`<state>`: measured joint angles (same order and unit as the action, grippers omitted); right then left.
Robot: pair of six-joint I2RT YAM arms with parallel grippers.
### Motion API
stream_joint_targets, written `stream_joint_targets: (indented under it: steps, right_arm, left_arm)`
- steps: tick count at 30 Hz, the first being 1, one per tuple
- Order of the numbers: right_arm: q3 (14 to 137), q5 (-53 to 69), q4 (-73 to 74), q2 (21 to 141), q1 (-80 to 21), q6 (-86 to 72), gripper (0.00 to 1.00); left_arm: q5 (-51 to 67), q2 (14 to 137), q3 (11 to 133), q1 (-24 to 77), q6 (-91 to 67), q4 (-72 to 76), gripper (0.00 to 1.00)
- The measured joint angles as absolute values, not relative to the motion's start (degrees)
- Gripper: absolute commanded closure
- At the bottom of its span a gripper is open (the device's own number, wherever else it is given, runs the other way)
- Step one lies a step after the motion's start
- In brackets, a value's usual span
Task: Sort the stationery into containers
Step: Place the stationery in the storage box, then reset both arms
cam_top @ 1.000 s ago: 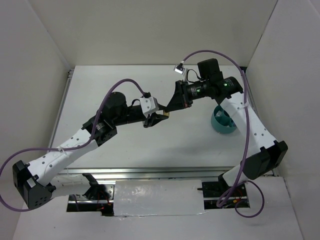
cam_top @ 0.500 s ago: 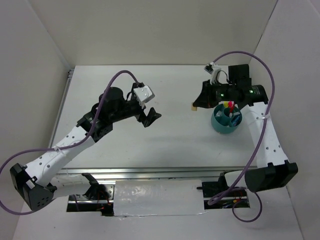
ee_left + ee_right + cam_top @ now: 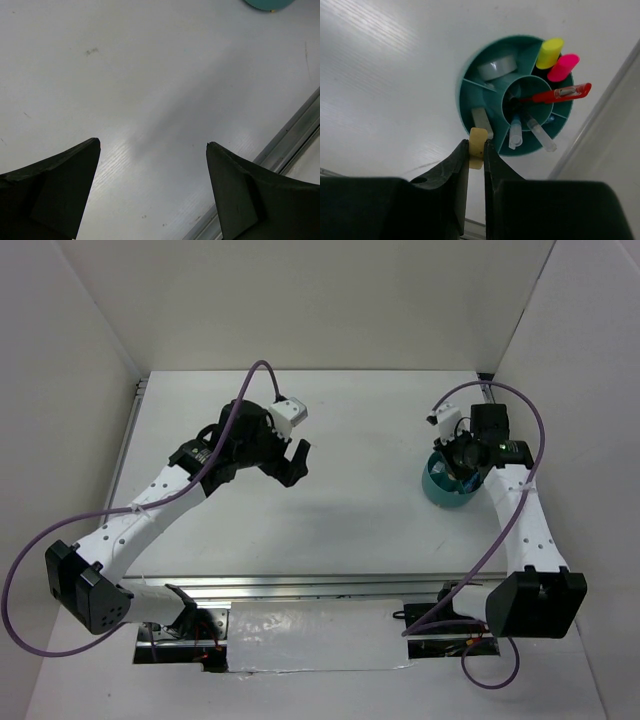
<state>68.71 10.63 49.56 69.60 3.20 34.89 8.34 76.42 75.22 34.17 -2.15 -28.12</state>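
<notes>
My right gripper should lower the small tan eraser (image 3: 477,140) about 6 cm and move it about 2 cm outward before opening: one end is outside, so if I opened now, the eraser would end on the cup's near rim.
A round teal cup (image 3: 470,80) (image 3: 440,490) with inner dividers stands at the table's right side. It holds a red pen (image 3: 560,93), two clear pens (image 3: 532,132), highlighters with a yellow cap (image 3: 550,52) and a pink cap (image 3: 563,66), a white tape ring (image 3: 496,67) and a grey eraser (image 3: 481,119). My right gripper (image 3: 477,146) (image 3: 462,462) hovers over the cup's near rim, shut on a small tan eraser (image 3: 477,140). My left gripper (image 3: 152,145) (image 3: 293,462) stands open over bare table at centre left, nothing between its fingers (image 3: 55,185).
White walls enclose the table on three sides; the right wall (image 3: 580,390) is close to the cup. A metal rail (image 3: 295,135) (image 3: 300,585) runs along the table's near edge. The cup's edge (image 3: 267,4) shows at the top of the left wrist view.
The two grippers met at mid-table, then parted. My left gripper opened wide and drew back to the left. My right gripper carried the tan eraser rightward to above the cup.
</notes>
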Motion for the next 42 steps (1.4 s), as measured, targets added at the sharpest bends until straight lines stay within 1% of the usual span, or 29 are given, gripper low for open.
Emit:
stream_joint_targets:
  steps: [9, 19, 21, 24, 30, 32, 33, 36, 37, 42]
  right_arm:
    - [64.53, 5.39, 43.94, 71.75, 3.27, 40.01, 1.00]
    - [62.57, 4.25, 40.84, 74.61, 2.59, 41.06, 1.00]
    - [61.82, 4.01, 40.34, 74.61, 2.07, 41.23, 0.98]
    - [60.49, 3.49, 39.38, 74.61, 1.41, 41.56, 0.95]
    - [58.48, 2.28, 37.98, 74.67, 1.10, 42.13, 0.84]
    - [58.41, 2.04, 37.82, 74.83, 1.10, 42.30, 0.77]
    - [58.41, 1.98, 37.54, 74.85, 1.08, 42.39, 0.70]
    - [58.41, 1.67, 36.95, 74.85, 1.02, 42.72, 0.60]
    - [58.41, 1.65, 36.88, 74.85, 0.97, 42.72, 0.53]
    - [58.63, 1.67, 37.43, 74.78, -0.21, 42.46, 0.52]
  left_arm:
    - [8.29, 76.42, 75.22, 33.82, -3.29, -28.49, 0.01]
    - [7.66, 76.90, 75.20, 33.71, -3.29, -28.71, 0.01]
    - [7.66, 76.95, 75.20, 33.67, -3.31, -28.82, 0.01]
    - [7.66, 76.95, 75.20, 33.67, -3.29, -28.82, 0.01]
    - [7.44, 77.19, 75.20, 33.61, -3.29, -28.88, 0.01]
    - [7.25, 77.45, 75.20, 33.56, -3.29, -28.95, 0.01]
    - [7.09, 77.58, 75.20, 33.52, -3.31, -28.99, 0.01]
    - [6.87, 77.78, 75.20, 33.36, -3.29, -29.19, 0.01]
    - [6.87, 77.87, 75.20, 33.23, -3.31, -29.28, 0.01]
    - [7.46, 78.61, 75.20, 31.51, -3.53, -30.46, 0.01]
